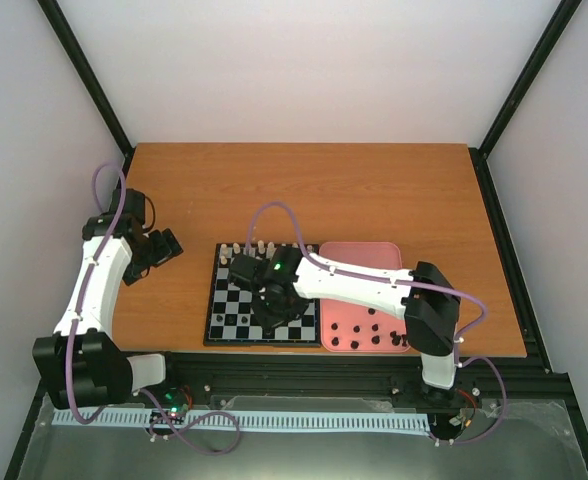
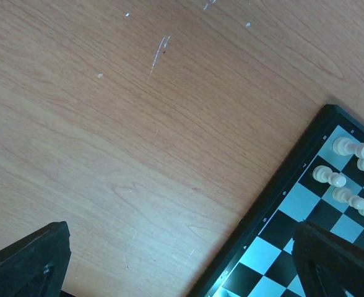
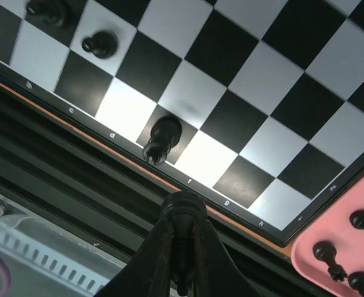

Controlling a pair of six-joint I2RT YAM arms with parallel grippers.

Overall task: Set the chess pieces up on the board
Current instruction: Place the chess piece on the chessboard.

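Note:
The black chess piece hangs high and would drop and tip over if released. My right gripper needs to keep holding it and lower it about 7 cm onto the empty f square before letting go.
The board [image 1: 224, 328] lies on the table in front of the arms. My right gripper [image 1: 271, 312] hovers over its near edge, shut on a black chess piece [image 3: 182, 213] held base outward between the fingers. On the board's near rows stand a black piece [image 3: 160, 139] on the e square and two more black pieces [image 3: 100, 44] further left. Several black pieces [image 1: 374, 330] lie in the pink tray. My left gripper [image 1: 159, 248] is open and empty over bare table left of the board [image 2: 306, 210].
The pink tray [image 1: 359, 255] sits against the board's right side; its corner shows in the right wrist view [image 3: 330, 247]. Cream-white pieces [image 2: 349, 148] line the board's far rows. The table's near edge and a black rail [image 3: 58, 161] run just below the board.

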